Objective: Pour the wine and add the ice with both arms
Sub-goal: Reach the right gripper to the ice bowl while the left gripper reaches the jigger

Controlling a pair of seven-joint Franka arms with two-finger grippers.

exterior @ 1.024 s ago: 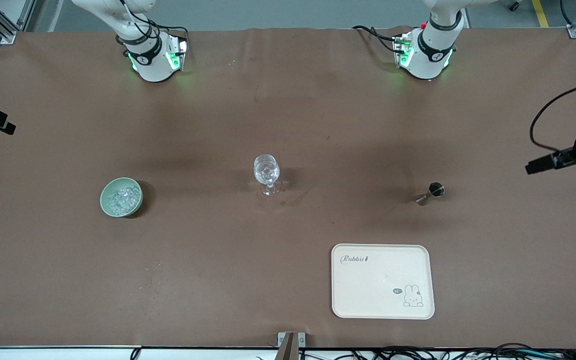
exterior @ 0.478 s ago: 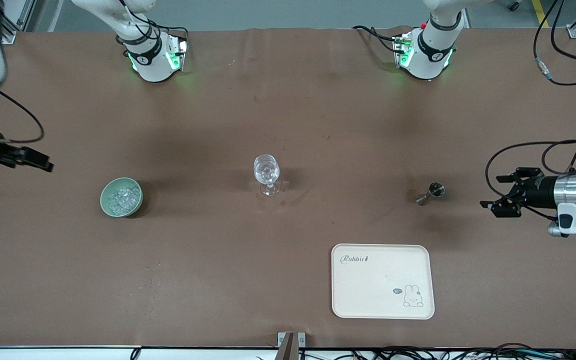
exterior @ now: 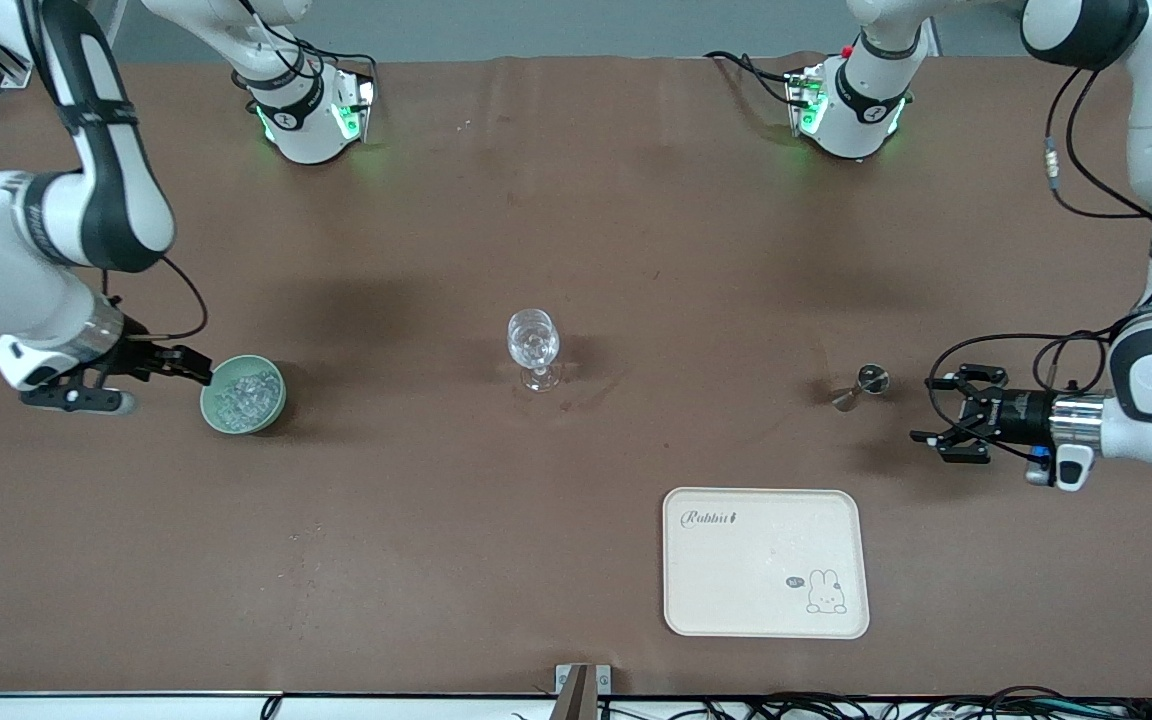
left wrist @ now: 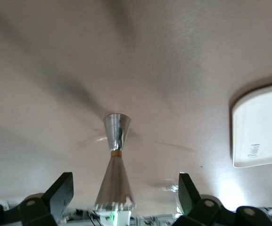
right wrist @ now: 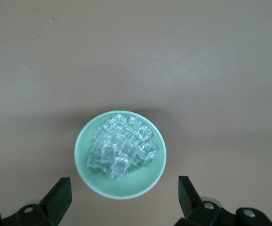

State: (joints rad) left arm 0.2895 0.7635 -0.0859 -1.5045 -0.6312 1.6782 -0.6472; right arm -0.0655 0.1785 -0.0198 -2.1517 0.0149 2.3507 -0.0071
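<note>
Next, the left gripper grabs the steel jigger by its narrow banded middle [left wrist: 116, 153] to pour the wine.
A clear wine glass [exterior: 533, 345] stands mid-table. A green bowl [exterior: 276, 402] heaped with ice [exterior: 241, 395] sits toward the right arm's end. My right gripper [exterior: 161, 385] hovers open just beside that bowl; in the right wrist view the bowl [right wrist: 126, 190] and ice [right wrist: 121, 146] lie ahead between the spread fingers of the right gripper [right wrist: 124, 186]. A steel hourglass jigger [exterior: 861, 387] stands toward the left arm's end. My left gripper [exterior: 928, 411] is open and low, a short way from it; the jigger [left wrist: 117, 165] shows upright ahead of the left gripper [left wrist: 124, 188]. No wine shows.
A cream tray [exterior: 765, 600] with a rabbit print lies nearer the front camera than the jigger, and its corner [left wrist: 260, 127] shows in the left wrist view. The arm bases [exterior: 311, 120] [exterior: 851, 110] stand along the table's back edge.
Both arms have swung in from the table's ends. The left gripper has come close to the jigger and the right gripper has come up beside the ice bowl. Glass, bowl and jigger have not moved.
</note>
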